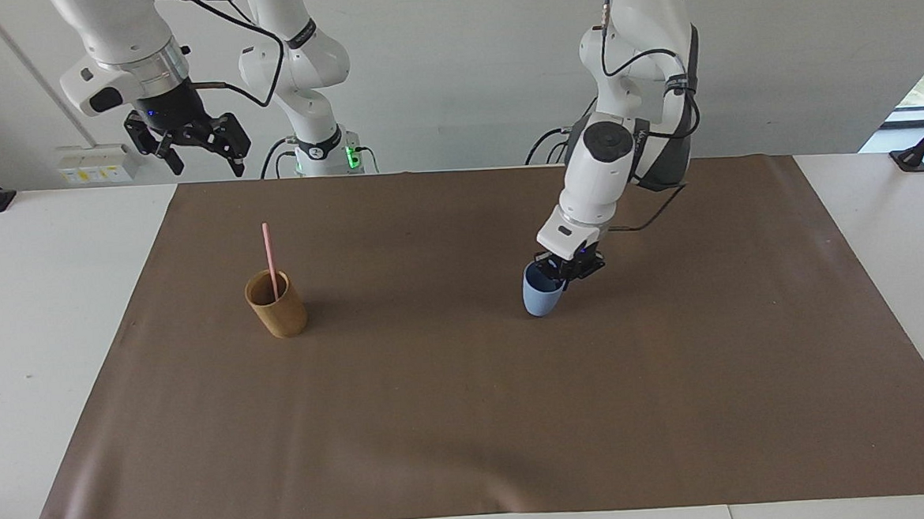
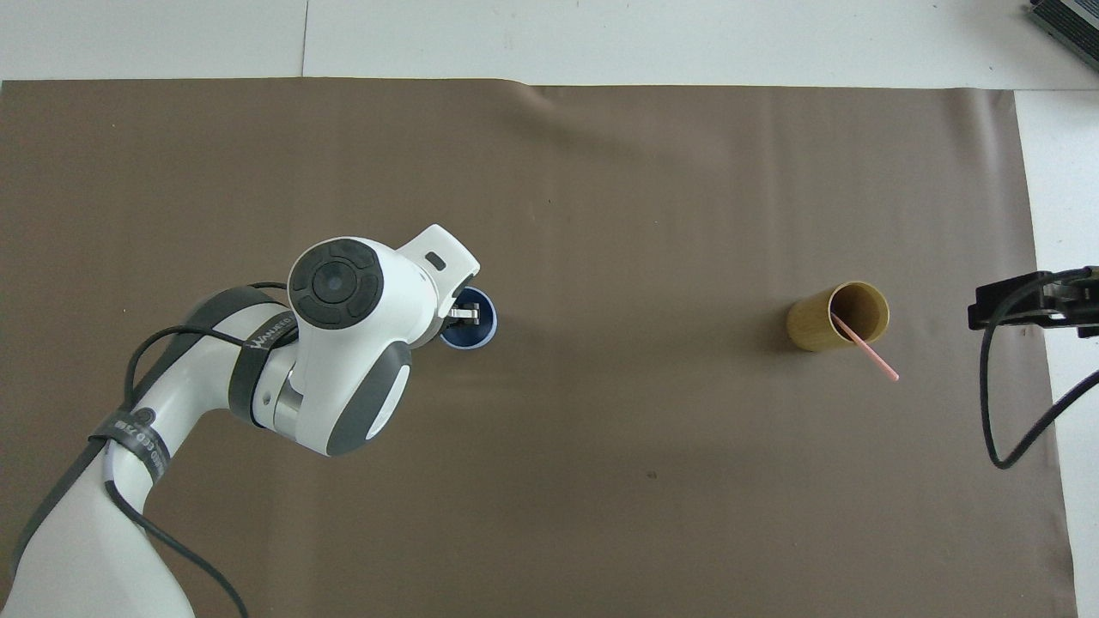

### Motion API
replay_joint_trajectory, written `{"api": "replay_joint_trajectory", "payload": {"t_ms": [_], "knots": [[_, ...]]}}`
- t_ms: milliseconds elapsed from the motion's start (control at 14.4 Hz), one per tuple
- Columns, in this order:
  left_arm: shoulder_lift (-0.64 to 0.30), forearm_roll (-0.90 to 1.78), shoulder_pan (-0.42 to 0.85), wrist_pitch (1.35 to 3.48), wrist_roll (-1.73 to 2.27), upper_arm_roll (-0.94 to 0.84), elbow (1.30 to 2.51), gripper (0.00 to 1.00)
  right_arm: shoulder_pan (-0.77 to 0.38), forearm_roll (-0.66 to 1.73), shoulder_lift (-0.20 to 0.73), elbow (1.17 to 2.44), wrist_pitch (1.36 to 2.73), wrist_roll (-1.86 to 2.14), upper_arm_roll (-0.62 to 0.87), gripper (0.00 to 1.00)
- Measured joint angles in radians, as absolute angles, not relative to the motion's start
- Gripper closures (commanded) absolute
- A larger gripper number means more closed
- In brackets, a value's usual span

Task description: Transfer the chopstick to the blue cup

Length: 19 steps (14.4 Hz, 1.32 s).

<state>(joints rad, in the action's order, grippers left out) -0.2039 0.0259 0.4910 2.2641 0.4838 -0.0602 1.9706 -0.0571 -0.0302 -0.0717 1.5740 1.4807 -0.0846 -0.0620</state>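
Next, my right gripper grabs the chopstick by its upper end (image 2: pixel 889 372) to transfer the pale-pink chopstick to the blue cup (image 2: pixel 478 331).
The pale-pink chopstick (image 1: pixel 270 258) stands tilted in the brown wooden-looking cup (image 1: pixel 279 312) toward the right arm's end of the table; in the overhead view the chopstick (image 2: pixel 869 349) sticks out of the brown cup (image 2: pixel 816 326). My left gripper (image 1: pixel 563 271) is shut on the rim of the light-blue cup (image 1: pixel 541 296) and holds it upright, low over the middle of the mat. I cannot tell whether the cup touches the mat. From overhead the left gripper (image 2: pixel 464 313) partly covers the blue cup (image 2: pixel 479 330). My right gripper (image 1: pixel 197 153) waits open, high near its base.
A brown mat (image 1: pixel 470 417) covers most of the white table (image 1: pixel 53 312). The right gripper (image 2: pixel 1026 307) shows at the overhead view's edge with a black cable hanging from it, beside the brown cup.
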Motion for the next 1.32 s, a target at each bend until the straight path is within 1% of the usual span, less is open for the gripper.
{"api": "replay_joint_trajectory", "payload": {"t_ms": [209, 278, 348, 417, 557, 696, 835, 974, 1113, 1322], "knots": [[-0.204, 0.026, 0.577, 2.265, 0.578, -0.061, 1.971, 1.0, -0.054, -0.03, -0.072, 1.591, 1.529, -0.06, -0.064, 0.0], [-0.205, 0.026, 0.606, 2.265, 0.603, -0.061, 1.972, 0.94, -0.054, -0.03, -0.072, 1.595, 1.529, -0.058, -0.064, 0.0], [-0.207, 0.026, 0.63, 2.265, 0.62, -0.061, 1.973, 0.6, -0.054, -0.03, -0.073, 1.598, 1.529, -0.056, -0.064, 0.0], [-0.208, 0.026, 0.645, 2.265, 0.631, -0.062, 1.973, 0.01, -0.054, -0.03, -0.073, 1.601, 1.528, -0.056, -0.064, 0.0], [-0.209, 0.026, 0.653, 2.268, 0.634, -0.062, 1.972, 0.0, -0.054, -0.028, -0.073, 1.619, 1.528, -0.056, -0.064, 0.0], [-0.207, 0.026, 0.653, 2.27, 0.633, -0.056, 1.966, 0.0, -0.056, -0.015, -0.064, 1.668, 1.556, -0.055, -0.063, 0.0], [-0.2, 0.026, 0.652, 2.269, 0.633, -0.051, 1.95, 0.0, -0.061, -0.005, -0.041, 1.71, 1.594, -0.055, -0.061, 0.0], [-0.179, 0.026, 0.647, 2.26, 0.633, -0.042, 1.935, 0.0, -0.062, -0.003, -0.015, 1.735, 1.605, -0.055, -0.06, 0.0], [-0.134, 0.024, 0.626, 2.207, 0.608, -0.032, 1.926, 0.0, -0.062, -0.002, 0.0, 1.779, 1.638, -0.054, -0.06, 0.0], [-0.027, 0.024, 0.535, 2.059, 0.478, -0.026, 1.921, 0.0, -0.062, -0.002, 0.006, 1.866, 1.699, -0.053, -0.06, 0.0]]}}
